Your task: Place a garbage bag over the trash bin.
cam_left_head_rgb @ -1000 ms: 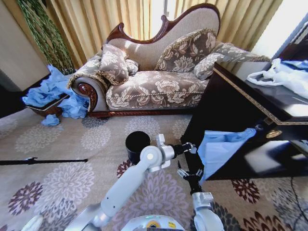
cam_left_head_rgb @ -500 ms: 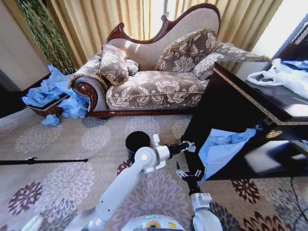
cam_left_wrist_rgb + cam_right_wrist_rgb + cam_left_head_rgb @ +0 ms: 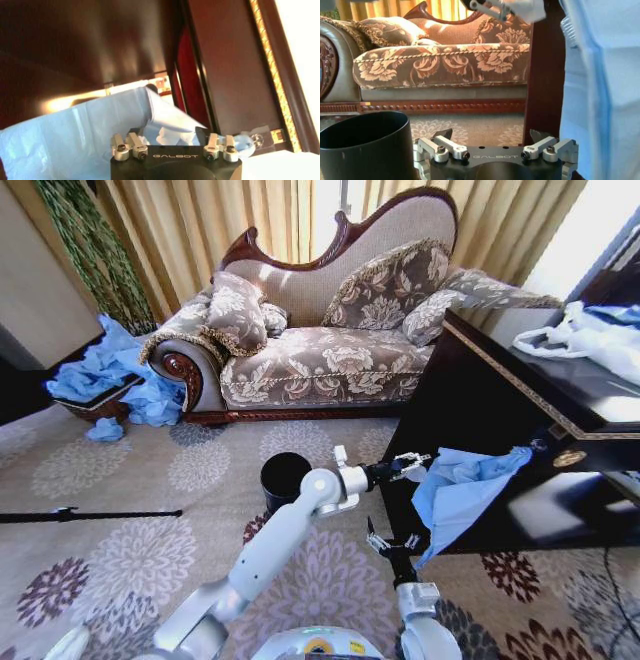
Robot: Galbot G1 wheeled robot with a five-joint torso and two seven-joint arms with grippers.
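Observation:
My left gripper grabs the garbage bag by its thin upper edge next. A crumpled fold of the bag stands up while the rest hangs slack.
The light-blue garbage bag hangs from the front edge of a dark wooden cabinet. My left gripper reaches across to the bag's upper left edge. In the left wrist view the left gripper is open, with a crumpled fold of the garbage bag between its fingers. Lower down, my right gripper is open beside the bag's bottom corner. The right wrist view shows the right gripper holding nothing, between the black trash bin and the garbage bag. The trash bin stands upright on the carpet, left of both grippers.
A floral sofa lines the back wall. A heap of blue bags lies at the far left. A white plastic bag rests on the cabinet top. A thin black rod lies on the carpet at left.
My left gripper has moved slightly up and right, closer to the bag's edge at the cabinet. The right gripper has stayed where it was.

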